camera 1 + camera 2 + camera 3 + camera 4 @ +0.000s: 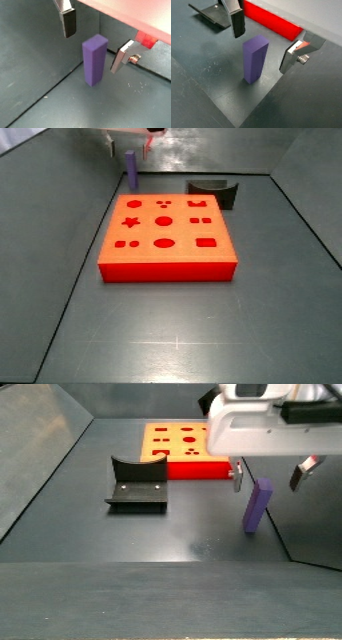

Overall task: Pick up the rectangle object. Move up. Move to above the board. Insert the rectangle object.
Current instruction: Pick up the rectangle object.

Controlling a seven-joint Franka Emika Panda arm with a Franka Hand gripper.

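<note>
My gripper will take hold of the purple rectangle object by its top end (131, 156), and its lower end stays free to go into the board (167, 233).
The rectangle object (94, 60) is a slim purple bar standing upright on the dark floor. It shows in both wrist views (254, 60) and both side views (131, 166) (255, 506). My gripper (95, 40) (264, 39) is open, with one finger on each side of the bar's top and a gap on both sides. In a side view the gripper (271, 476) hangs over the bar, beside the board. The board (167, 233) (181, 444) is a red-orange block with shaped holes; its edge shows in a wrist view (271, 21).
The fixture (214, 192) (136, 484) stands on the floor next to the board; it also shows in a wrist view (211, 14). Grey walls enclose the floor, and one wall (314, 524) is close beside the bar.
</note>
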